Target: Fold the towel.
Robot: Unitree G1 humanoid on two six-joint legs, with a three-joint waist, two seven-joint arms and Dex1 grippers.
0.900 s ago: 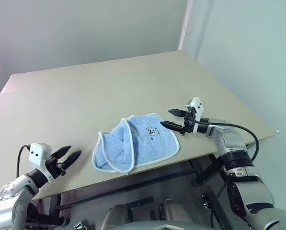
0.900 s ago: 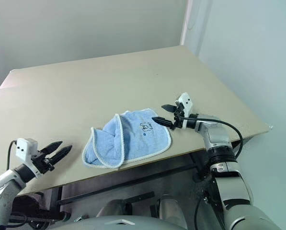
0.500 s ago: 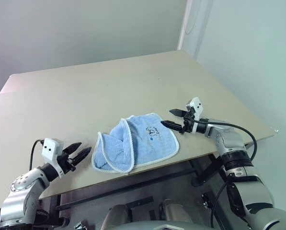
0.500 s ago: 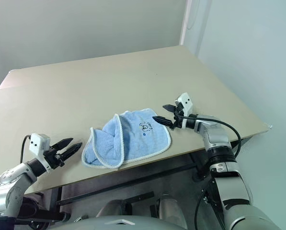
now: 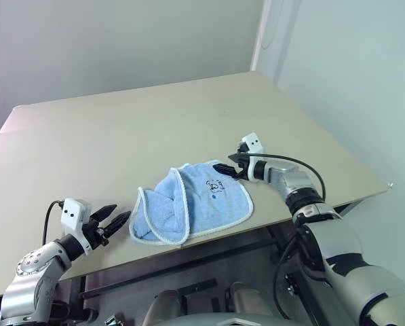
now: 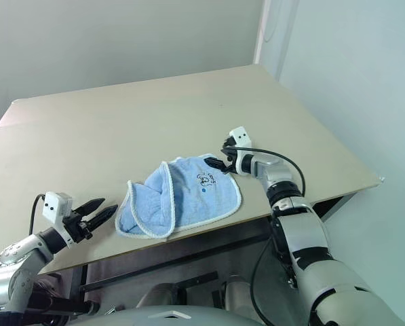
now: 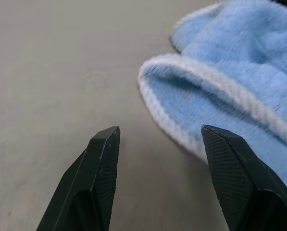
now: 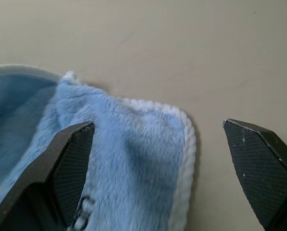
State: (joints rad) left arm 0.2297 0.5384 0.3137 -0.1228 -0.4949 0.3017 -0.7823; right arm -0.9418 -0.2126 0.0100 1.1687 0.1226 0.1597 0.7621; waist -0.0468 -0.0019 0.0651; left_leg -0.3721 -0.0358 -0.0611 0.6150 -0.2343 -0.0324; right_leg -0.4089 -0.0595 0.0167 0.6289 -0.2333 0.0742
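The robot's right gripper needs to straighten the rumpled towel for folding, so it should next grab the towel by its white-edged corner (image 5: 216,165) (image 8: 169,122) beside the embroidered mark.
The towel (image 5: 192,200) is a small light blue cloth with white edging, lying rumpled and partly folded over near the table's front edge; a dark blue mark (image 5: 216,183) shows near its far right corner. My right gripper (image 5: 229,165) is open and hovers at that far right corner (image 8: 181,126), one finger over the cloth and the other past its edge. My left gripper (image 5: 115,219) is open, low over the table just left of the towel's near left edge (image 7: 181,139). Nothing is held by either gripper.
The beige table (image 5: 121,136) stretches wide behind the towel. Its front edge (image 5: 222,234) runs right below the cloth, and its right corner (image 5: 385,182) lies past my right arm. A wall stands behind.
My right gripper has moved left from beside the towel onto its far right corner. My left gripper has come in toward the towel's left edge.
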